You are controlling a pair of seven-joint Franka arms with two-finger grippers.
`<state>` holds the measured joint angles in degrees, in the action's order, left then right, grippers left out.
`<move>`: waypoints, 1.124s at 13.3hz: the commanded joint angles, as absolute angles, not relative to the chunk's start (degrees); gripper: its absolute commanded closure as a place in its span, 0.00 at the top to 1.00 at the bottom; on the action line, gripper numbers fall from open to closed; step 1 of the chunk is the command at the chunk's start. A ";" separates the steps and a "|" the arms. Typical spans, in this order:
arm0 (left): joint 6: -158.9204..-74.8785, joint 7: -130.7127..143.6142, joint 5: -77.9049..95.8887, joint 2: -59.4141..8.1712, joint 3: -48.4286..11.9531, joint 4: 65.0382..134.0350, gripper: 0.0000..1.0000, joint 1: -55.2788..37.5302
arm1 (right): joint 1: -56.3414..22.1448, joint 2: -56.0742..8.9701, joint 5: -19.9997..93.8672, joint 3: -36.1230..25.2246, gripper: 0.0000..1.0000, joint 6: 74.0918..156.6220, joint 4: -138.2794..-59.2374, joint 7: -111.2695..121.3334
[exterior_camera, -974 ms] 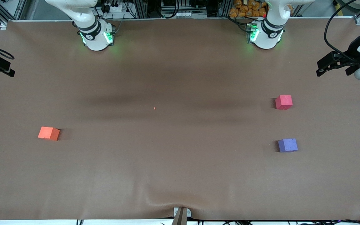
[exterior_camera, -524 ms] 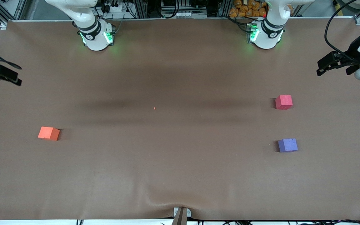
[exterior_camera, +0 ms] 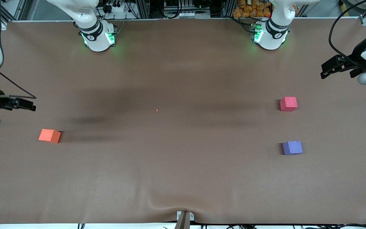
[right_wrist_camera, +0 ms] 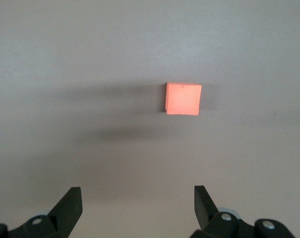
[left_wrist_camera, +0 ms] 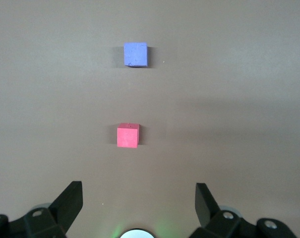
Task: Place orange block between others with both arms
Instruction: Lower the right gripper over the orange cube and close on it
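Observation:
The orange block (exterior_camera: 49, 135) needs to be set between the red-pink cube (exterior_camera: 288, 104) and the purple cube, so my right gripper needs to grab it by opposite sides next.
The orange block (exterior_camera: 49, 135) lies alone on the brown cloth toward the right arm's end of the table. The red-pink cube (exterior_camera: 288, 104) and the purple cube (exterior_camera: 292, 148) lie toward the left arm's end with a gap between them, the purple one nearer the front camera. My right gripper (exterior_camera: 30, 106) hangs open over bare cloth beside the orange block (right_wrist_camera: 183, 98), its jaws (right_wrist_camera: 137, 191) holding nothing. My left gripper (exterior_camera: 325, 70) hovers open over the cloth at the left arm's end. The left wrist view shows its empty jaws (left_wrist_camera: 139, 185), the red-pink cube (left_wrist_camera: 128, 136) and the purple cube (left_wrist_camera: 135, 54).
Both arm bases (exterior_camera: 97, 36) (exterior_camera: 270, 35) glow green along the table's back edge. A tiny orange speck (exterior_camera: 157, 110) lies mid-table. The cloth wrinkles (exterior_camera: 160, 203) by a clamp (exterior_camera: 184, 218) at the front edge.
My right gripper has swung down and inward over the table, closer to the orange block. The left gripper has barely shifted. The cubes have not moved.

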<state>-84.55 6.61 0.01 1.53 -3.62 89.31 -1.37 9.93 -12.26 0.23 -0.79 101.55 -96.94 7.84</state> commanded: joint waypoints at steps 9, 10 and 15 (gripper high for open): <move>-83.85 6.59 -0.18 1.93 -3.87 89.30 1.00 -1.05 | 16.88 -30.31 1.14 -0.18 1.00 121.63 -95.71 15.12; -83.85 6.50 -0.18 1.93 -3.95 89.30 1.00 -1.05 | 16.70 -31.19 1.32 -0.18 1.00 122.51 -95.28 14.33; -83.76 5.98 -0.18 2.11 -3.87 89.47 1.00 -0.88 | 16.70 -35.50 1.32 -0.09 1.00 125.68 -95.27 12.48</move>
<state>-84.53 6.61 0.01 1.50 -3.63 89.36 -1.37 15.94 -33.16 0.86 -0.88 124.90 -96.69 12.95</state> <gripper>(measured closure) 0.000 0.000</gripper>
